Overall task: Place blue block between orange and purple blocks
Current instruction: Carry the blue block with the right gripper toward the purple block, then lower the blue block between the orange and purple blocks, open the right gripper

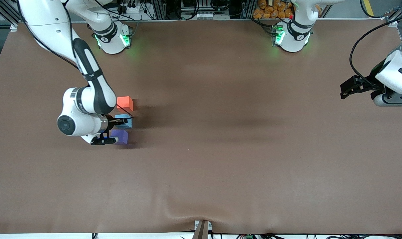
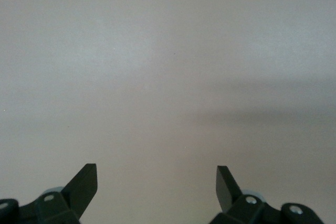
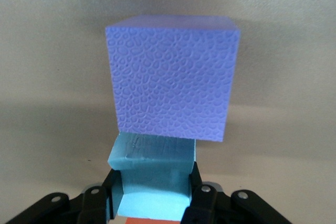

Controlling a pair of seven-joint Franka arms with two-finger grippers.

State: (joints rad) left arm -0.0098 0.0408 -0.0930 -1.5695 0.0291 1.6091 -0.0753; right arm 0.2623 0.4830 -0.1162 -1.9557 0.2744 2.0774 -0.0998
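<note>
My right gripper releases the block now, since the blue block (image 1: 124, 120) (image 3: 152, 174), low in the gap beside the purple block, would stand on the tabletop if I opened now.
The blue block (image 1: 124, 120) is a light sky-blue cube between the orange block (image 1: 125, 103) and the purple block (image 1: 120, 136), in one line toward the right arm's end of the table. My right gripper (image 1: 119, 121) is shut on the blue block. In the right wrist view the blue block (image 3: 152, 174) sits between the black fingers (image 3: 197, 192), the purple block (image 3: 173, 80) fills the middle and a strip of the orange block (image 3: 149, 221) shows at the edge. My left gripper (image 1: 345, 89) waits open over bare table at the left arm's end; its wrist view (image 2: 156, 177) shows nothing between the fingers.
The brown table (image 1: 221, 149) stretches wide toward the front camera and the left arm's end. The right arm's elbow and wrist (image 1: 84, 109) hang over the table beside the three blocks. The arm bases (image 1: 292, 36) stand along the table's back edge.
</note>
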